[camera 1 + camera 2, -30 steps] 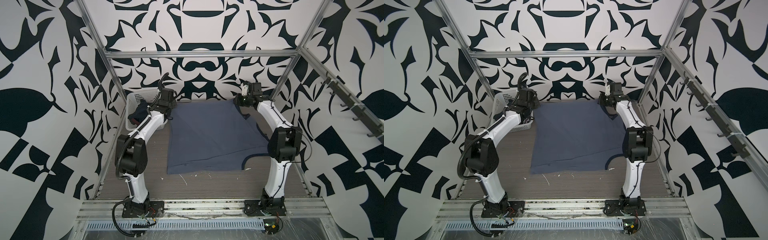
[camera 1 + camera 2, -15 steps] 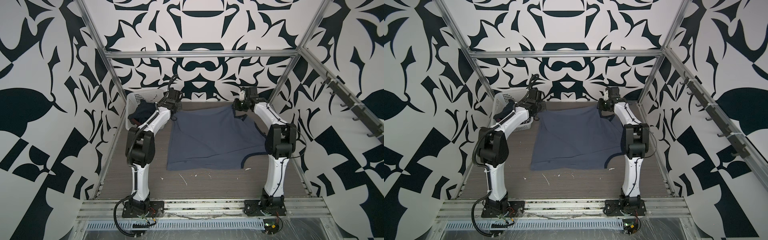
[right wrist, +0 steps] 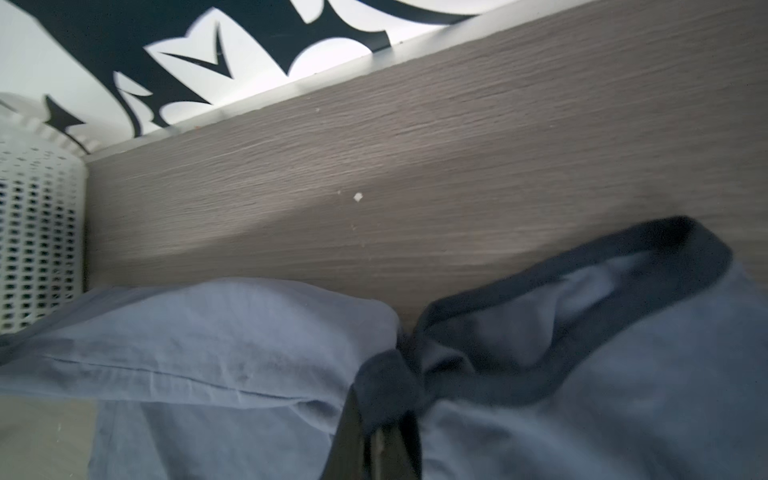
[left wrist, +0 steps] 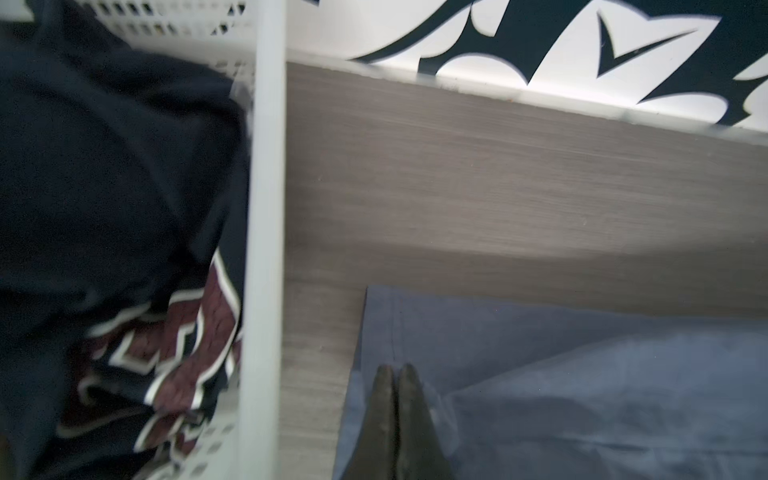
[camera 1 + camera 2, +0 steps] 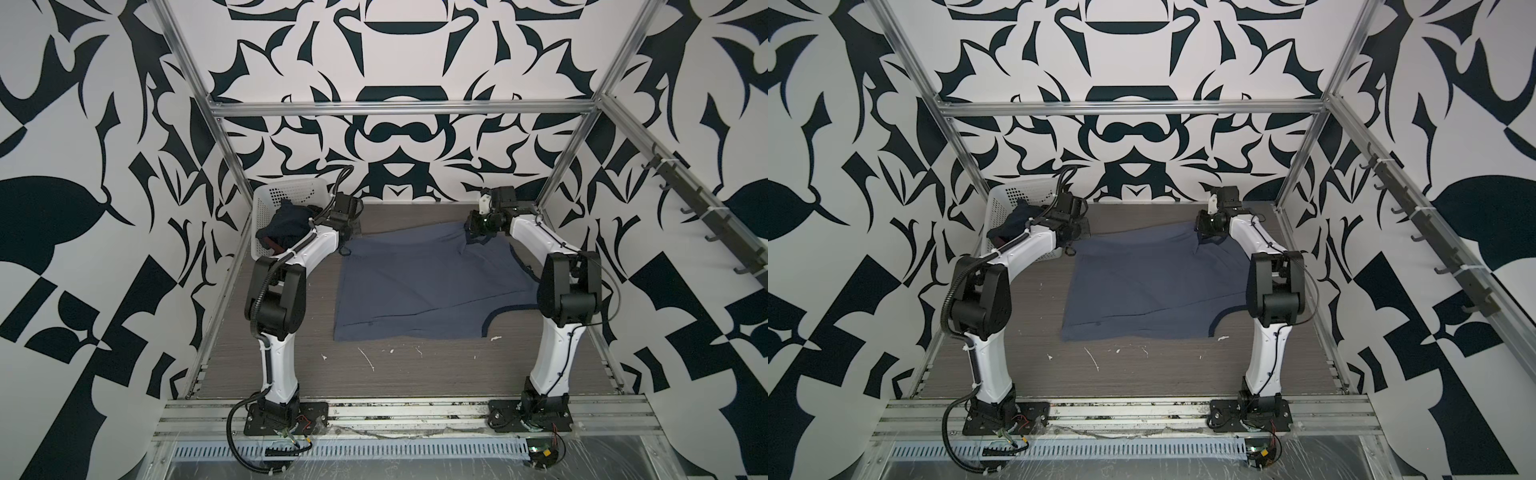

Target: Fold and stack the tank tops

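My right gripper has the navy trim (image 3: 386, 384) back at the far edge of the spread cloth. It should keep holding the trim until the trim lies on the cloth.
The slate-blue tank top (image 5: 424, 286) (image 5: 1154, 282) lies spread on the table, with its far edge lifted a little at both corners. My left gripper (image 5: 349, 235) (image 5: 1077, 235) (image 4: 397, 370) is shut on the far left corner, right beside the basket. Its cloth bunches up around the dark fingers (image 4: 411, 399). My right gripper (image 5: 473, 237) (image 5: 1202, 237) (image 3: 376, 428) is shut on the navy trim at the far right, and a loop of trim (image 3: 582, 282) stands up past it. The navy tank top (image 5: 286, 226) (image 5: 1013, 226) (image 4: 104, 187) lies crumpled in the basket, showing red and white trim.
The white perforated basket (image 5: 282, 193) (image 5: 1013, 195) (image 4: 266, 208) (image 3: 37, 232) stands in the far left corner. White scraps (image 5: 368, 359) dot the table in front of the cloth. Metal frame posts stand at the corners. A rail of hooks (image 5: 706, 224) runs along the right wall.
Both grippers have come down and drawn slightly inward with the far edge of the slate-blue top. That edge was held high and taut and now sags close to the table.
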